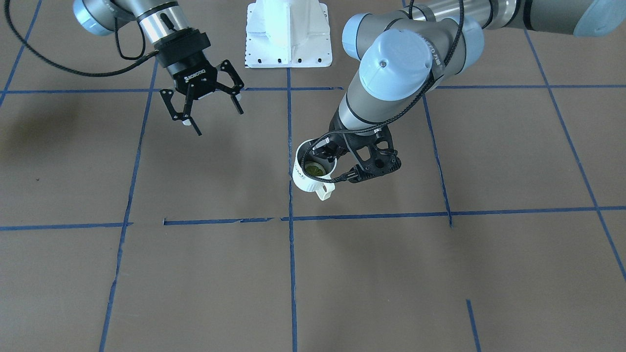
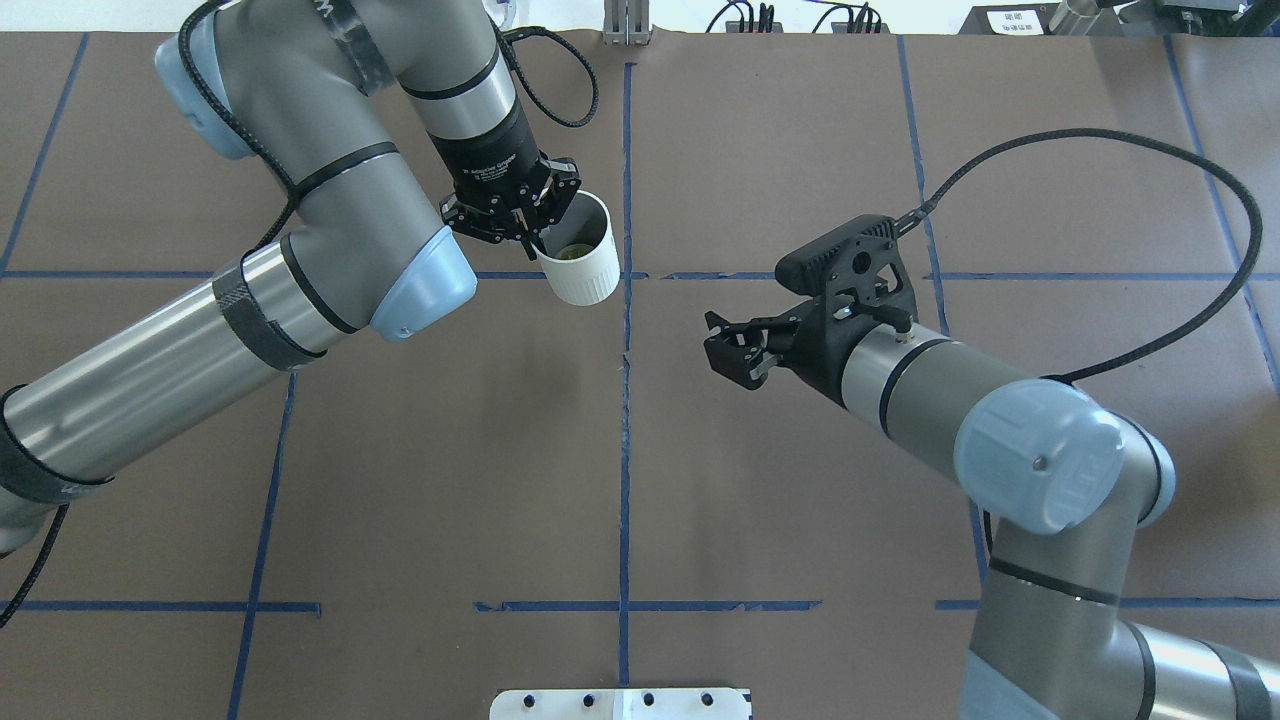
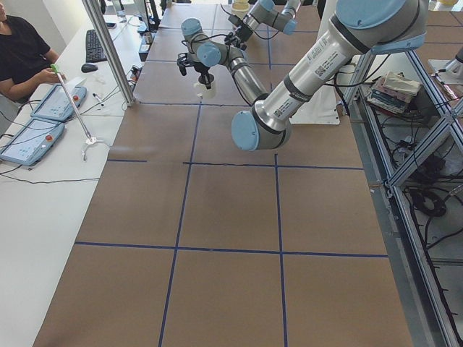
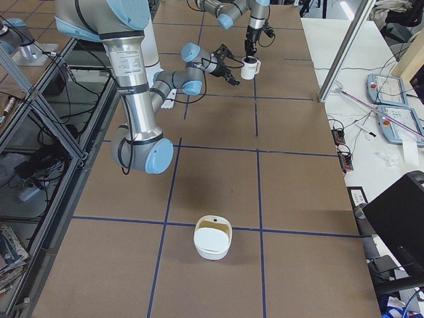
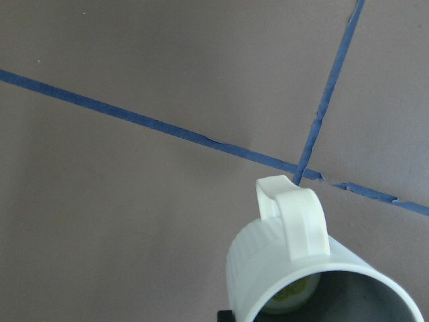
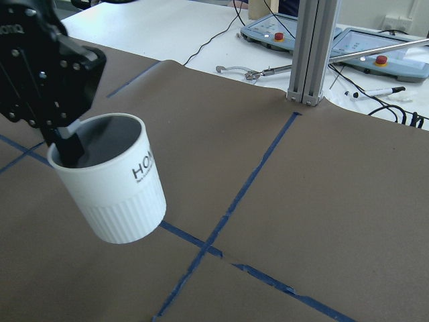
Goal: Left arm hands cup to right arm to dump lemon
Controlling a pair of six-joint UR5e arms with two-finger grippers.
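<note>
Next, the right gripper grabs the cup around its bare outer side (image 1: 301, 178) (image 6: 120, 204) to dump the lemon, since the left gripper's finger sits inside the cup's rim.
My left gripper (image 2: 533, 232) is shut on the rim of the white cup (image 2: 579, 264), one finger inside it, and holds it tilted above the table near the blue centre line. The yellow-green lemon (image 2: 572, 251) lies inside the cup and also shows in the front view (image 1: 314, 169) and the left wrist view (image 5: 293, 300). The cup's handle (image 1: 326, 192) points away from the robot. My right gripper (image 2: 728, 345) is open and empty, to the right of the cup and apart from it. The right wrist view shows the cup (image 6: 120, 191) with its dark lettering.
A white tub (image 4: 212, 237) stands on the table towards its right end. The robot's white base (image 1: 288, 34) is at the table's edge. An aluminium post (image 6: 310, 54), pendants and an operator (image 3: 22, 50) are at the far side.
</note>
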